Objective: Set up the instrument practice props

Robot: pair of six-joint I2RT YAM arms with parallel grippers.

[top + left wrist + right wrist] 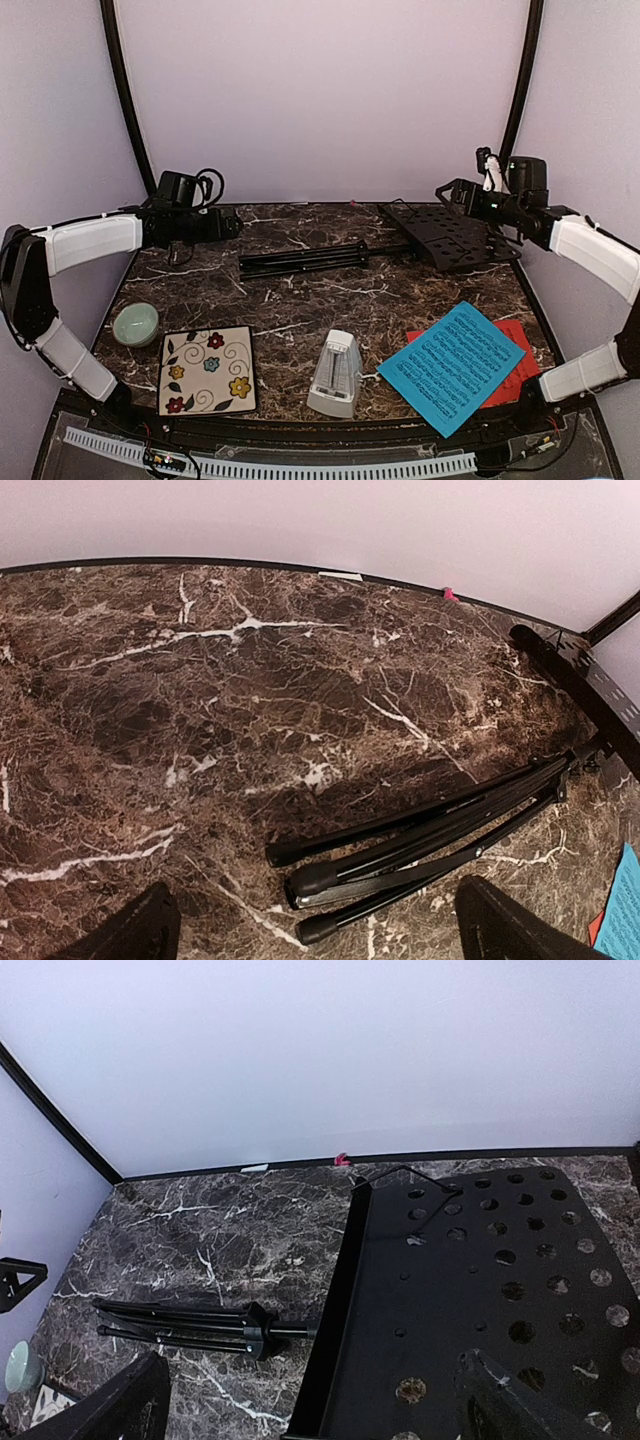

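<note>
The music stand should be gripped by the desk's edge beside the pole with my right gripper, so the tripod legs stay free to set the stand upright.
The black music stand lies flat across the back of the table, its folded tripod legs (310,258) to the left and its perforated desk (450,235) to the right. My left gripper (232,225) is open and hovers above the leg tips (420,835), which lie between its fingers (140,935). My right gripper (447,192) is open above the desk's left lip (470,1290), with one finger (510,1400) over the desk. The blue sheet (452,365) lies on the red sheet (515,350) at the front right. The white metronome (335,373) stands front centre.
A pale green bowl (135,323) and a flower-patterned tile (207,369) sit at the front left. Black frame posts (125,90) rise at both back corners. The back wall stands just behind the stand.
</note>
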